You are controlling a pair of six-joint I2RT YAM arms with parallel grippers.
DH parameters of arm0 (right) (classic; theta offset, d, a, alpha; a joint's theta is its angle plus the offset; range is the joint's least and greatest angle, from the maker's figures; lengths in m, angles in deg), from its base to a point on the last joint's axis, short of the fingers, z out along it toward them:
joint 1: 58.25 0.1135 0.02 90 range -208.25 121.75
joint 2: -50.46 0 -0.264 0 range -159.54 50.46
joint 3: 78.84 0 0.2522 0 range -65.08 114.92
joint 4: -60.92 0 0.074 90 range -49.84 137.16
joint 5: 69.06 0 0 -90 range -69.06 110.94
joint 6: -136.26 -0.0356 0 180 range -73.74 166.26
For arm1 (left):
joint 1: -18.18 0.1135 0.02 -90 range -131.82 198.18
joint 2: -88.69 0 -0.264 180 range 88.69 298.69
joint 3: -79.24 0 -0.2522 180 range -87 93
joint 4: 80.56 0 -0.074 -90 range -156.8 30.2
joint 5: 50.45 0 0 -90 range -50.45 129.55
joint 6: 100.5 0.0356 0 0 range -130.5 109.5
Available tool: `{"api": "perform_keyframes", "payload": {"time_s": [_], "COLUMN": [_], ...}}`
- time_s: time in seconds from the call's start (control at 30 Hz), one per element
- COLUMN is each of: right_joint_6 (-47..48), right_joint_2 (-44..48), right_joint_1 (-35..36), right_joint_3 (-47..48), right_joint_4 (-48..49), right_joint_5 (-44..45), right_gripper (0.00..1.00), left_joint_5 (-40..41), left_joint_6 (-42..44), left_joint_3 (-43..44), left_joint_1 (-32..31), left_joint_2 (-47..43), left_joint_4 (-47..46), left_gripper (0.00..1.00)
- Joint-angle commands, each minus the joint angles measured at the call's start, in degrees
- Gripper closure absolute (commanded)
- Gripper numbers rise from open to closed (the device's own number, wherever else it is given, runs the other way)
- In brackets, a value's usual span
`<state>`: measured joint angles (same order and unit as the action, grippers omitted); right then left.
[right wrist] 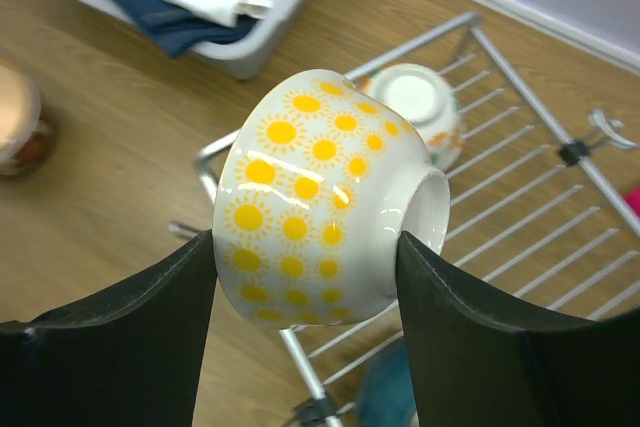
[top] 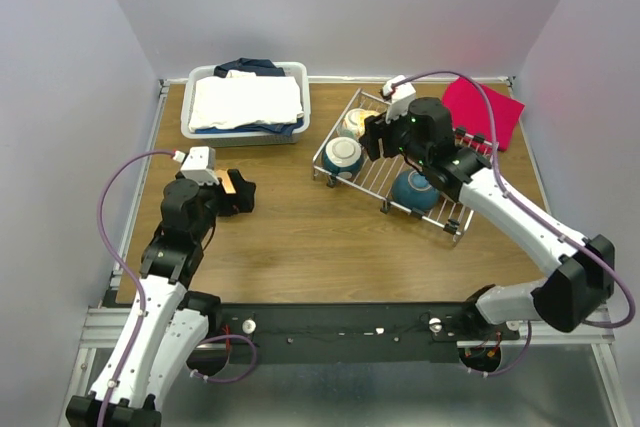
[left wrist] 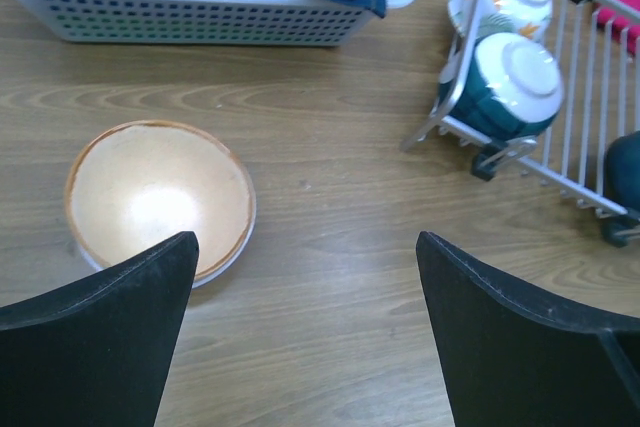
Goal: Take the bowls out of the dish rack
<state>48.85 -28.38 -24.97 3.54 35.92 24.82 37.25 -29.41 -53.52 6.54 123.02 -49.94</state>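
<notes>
The left gripper grabs the yellow-patterned bowl's rim (top: 371, 116) next. That leaves the bowl's base free to rest on the table.
My right gripper (right wrist: 305, 247) is shut on a white bowl with yellow suns (right wrist: 320, 197), held on its side above the dish rack (right wrist: 520, 217). From the top view this gripper (top: 375, 137) hangs over the left part of the rack (top: 375, 175). In the rack lie a floral bowl (top: 355, 123), a teal bowl with a white foot (top: 343, 155) and another teal bowl (top: 415, 190). My left gripper (left wrist: 305, 247) is open above bare wood, with nothing between its fingers. Just left of it, upright on the table, stands a bowl with an orange inside (left wrist: 158, 195).
A white plastic bin (top: 245, 127) of folded cloth stands at the back left. A red cloth (top: 483, 110) lies at the back right, behind the rack. Bare wood shows between the two arms.
</notes>
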Motion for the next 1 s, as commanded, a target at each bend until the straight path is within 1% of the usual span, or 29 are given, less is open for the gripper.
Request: {"api": "perform_keyframes", "payload": {"time_s": [0.0, 0.03, 0.2, 0.23, 0.4, 0.43, 0.53, 0.7, 0.8, 0.97], "right_joint_6": [-14.1, -17.3, -28.2, -31.9, -41.2, -44.1, -48.4, -52.4, -55.2, -58.6], "right_joint_2": [5.0, 5.4, 7.7, 8.2, 8.4, 8.4, 8.4, 8.1, 8.1, 8.1], "right_joint_1": [0.4, 0.3, 0.4, 0.4, 0.4, 0.4, 0.4, 0.4, 0.4, 0.4], "right_joint_3": [-3.8, -4.5, -9.5, -11.3, -15.4, -16.1, -18.3, -20.4, -21.9, -24.4], "right_joint_4": [7.1, 9.5, 19.3, 22.9, 32.1, 35.1, 39.5, 43.4, 46.9, 50.7], "right_joint_5": [-13.8, -16.9, -22.7, -24.3, -28.2, -29.2, -30.4, -32.0, -32.5, -33.3], "right_gripper": [0.52, 0.52, 0.52, 0.52, 0.52, 0.52, 0.51, 0.51, 0.51, 0.51], "left_joint_5": [-7.3, -8.7, -12.6, -13.0, -12.6, -12.3, -11.1, -9.4, -8.8, -8.3], "left_joint_6": [-4.8, -6.5, -12.0, -13.1, -18.6, -19.2, -21.5, -24.3, -26.4, -29.9], "left_joint_3": [3.3, 3.4, 3.4, 3.4, 2.4, 2.3, 1.9, 1.0, 0.6, -0.2], "left_joint_1": [-0.2, -0.2, -0.9, -1.5, -4.2, -4.8, -7.3, -10.9, -12.3, -13.7], "left_joint_2": [2.5, 2.9, 6.6, 7.1, 10.2, 10.6, 12.3, 15.1, 16.6, 19.1], "left_joint_4": [-6.0, -7.7, -13.9, -16.0, -21.9, -23.4, -26.3, -30.0, -32.5, -35.9], "left_gripper": [0.01, 0.01, 0.01, 0.01, 0.01, 0.01, 0.02, 0.02, 0.04, 0.11]}}
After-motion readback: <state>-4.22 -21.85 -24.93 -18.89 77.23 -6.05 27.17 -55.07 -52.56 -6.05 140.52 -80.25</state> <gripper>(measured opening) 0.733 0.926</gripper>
